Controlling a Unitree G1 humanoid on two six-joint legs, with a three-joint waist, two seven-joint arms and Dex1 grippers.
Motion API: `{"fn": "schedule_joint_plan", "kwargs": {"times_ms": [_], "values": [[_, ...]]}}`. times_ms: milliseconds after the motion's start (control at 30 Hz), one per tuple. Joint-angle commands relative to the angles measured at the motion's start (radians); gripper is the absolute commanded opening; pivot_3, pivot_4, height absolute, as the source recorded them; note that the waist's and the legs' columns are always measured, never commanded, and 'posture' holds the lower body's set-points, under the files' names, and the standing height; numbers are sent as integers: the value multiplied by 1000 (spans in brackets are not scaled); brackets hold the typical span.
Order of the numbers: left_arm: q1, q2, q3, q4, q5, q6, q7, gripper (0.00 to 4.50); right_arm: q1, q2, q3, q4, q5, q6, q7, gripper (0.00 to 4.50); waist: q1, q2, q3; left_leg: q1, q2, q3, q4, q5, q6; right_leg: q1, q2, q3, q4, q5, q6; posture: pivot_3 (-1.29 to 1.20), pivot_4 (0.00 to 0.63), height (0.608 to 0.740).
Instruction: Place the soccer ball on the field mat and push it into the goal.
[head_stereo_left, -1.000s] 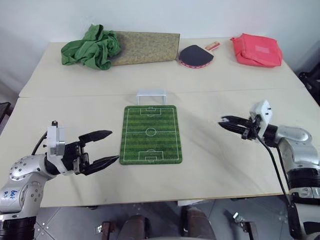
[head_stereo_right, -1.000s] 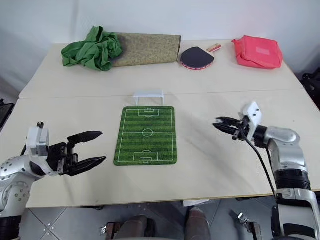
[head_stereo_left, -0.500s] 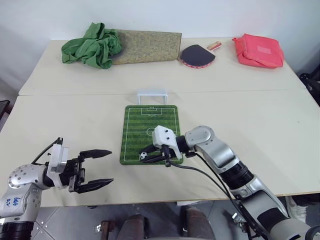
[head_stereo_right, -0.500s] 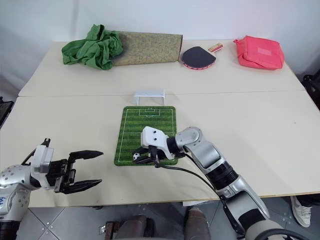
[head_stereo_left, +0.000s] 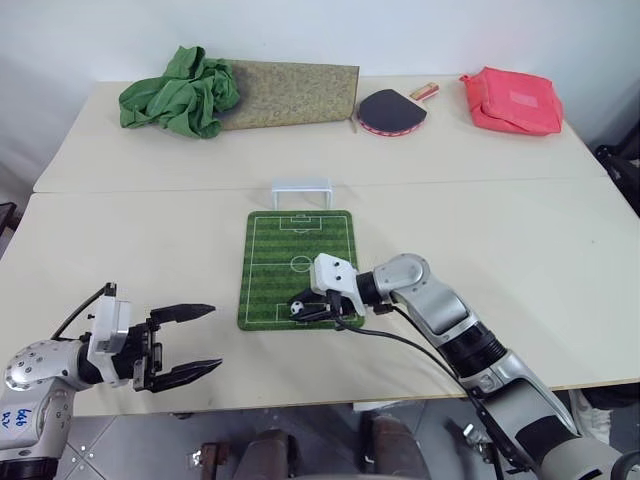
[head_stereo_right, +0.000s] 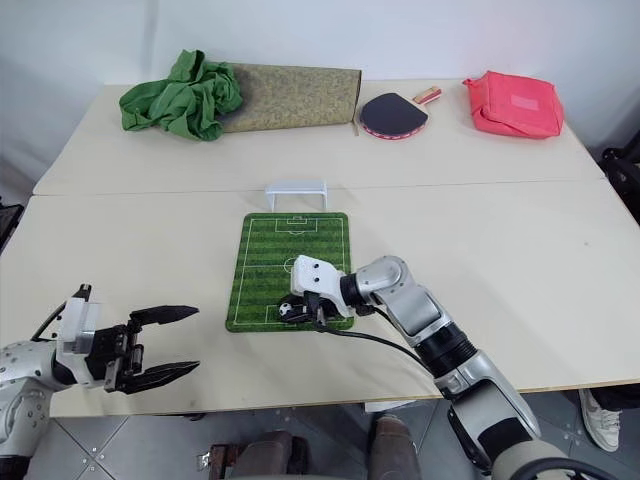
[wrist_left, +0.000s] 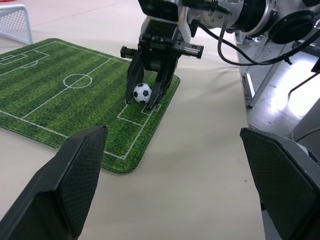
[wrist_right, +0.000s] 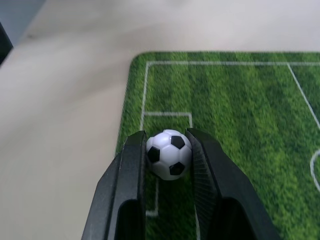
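Note:
My right gripper should open now, because the soccer ball is low over the green field mat in the right wrist view and would stay there.
The soccer ball is a tiny white ball with black patches, pinched between the black fingers of my right gripper. It sits low over the near end of the green field mat, by the near penalty box; the left wrist view shows the ball at the mat's surface, though I cannot tell if it touches. The white goal stands just beyond the mat's far edge. My left gripper hovers open and empty at the table's near left edge, well left of the mat.
Along the far side of the table lie a green cloth, an olive-brown speckled mat, a black and red paddle and a red pouch. Bare tabletop lies on both sides of the field mat.
My right arm swung in from the right side of the table to the mat's near end, bringing the ball with it. The left gripper sank slightly toward the near left edge.

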Motion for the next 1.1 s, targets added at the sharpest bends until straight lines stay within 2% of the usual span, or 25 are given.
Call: {"fn": "schedule_joint_plan", "kwargs": {"times_ms": [33, 333, 367, 467, 867, 1100], "values": [[-7, 15, 27, -39, -23, 5, 9, 4500, 3, 11, -12, 20, -11, -41, -3, 812, 0, 0, 0, 0, 0, 0, 0, 0, 0, 0, 0, 0, 0, 0, 0, 0, 150, 740], [-23, 13, 30, -42, -23, 18, 16, 4500, 1, 23, -17, 54, -23, -42, -13, 812, -1, 0, 0, 1, 0, 1, 0, 0, 0, 0, 0, 1, 1, 0, 0, 0, 150, 740], [-25, 12, 29, -42, -21, 18, 17, 4500, 0, 24, -21, 58, -26, -59, -18, 1553, -1, 0, 0, 1, 0, 1, 0, 0, 0, 0, 0, 1, 1, 0, 0, 0, 150, 740], [-31, 7, 26, -42, -23, 22, 21, 4500, 0, 21, -24, 62, -23, -109, 0, 2483, -1, 0, 0, 2, 0, 1, 0, 0, 0, 1, 0, 1, 1, 0, 0, 0, 150, 740], [-27, 3, 26, -41, -25, 26, 25, 4500, 2, 14, -61, 23, 28, -101, 48, 2483, -1, 0, 0, 1, 0, 0, 0, 0, 0, 1, 0, 1, 1, 0, 0, 0, 150, 740], [-22, -6, 30, -30, -20, 14, 29, 4500, -13, 27, -154, 25, 85, -140, 29, 2483, 0, 0, 0, 1, 0, 0, 0, 0, 0, 0, 0, 1, 1, 0, 0, 0, 150, 740]]}}
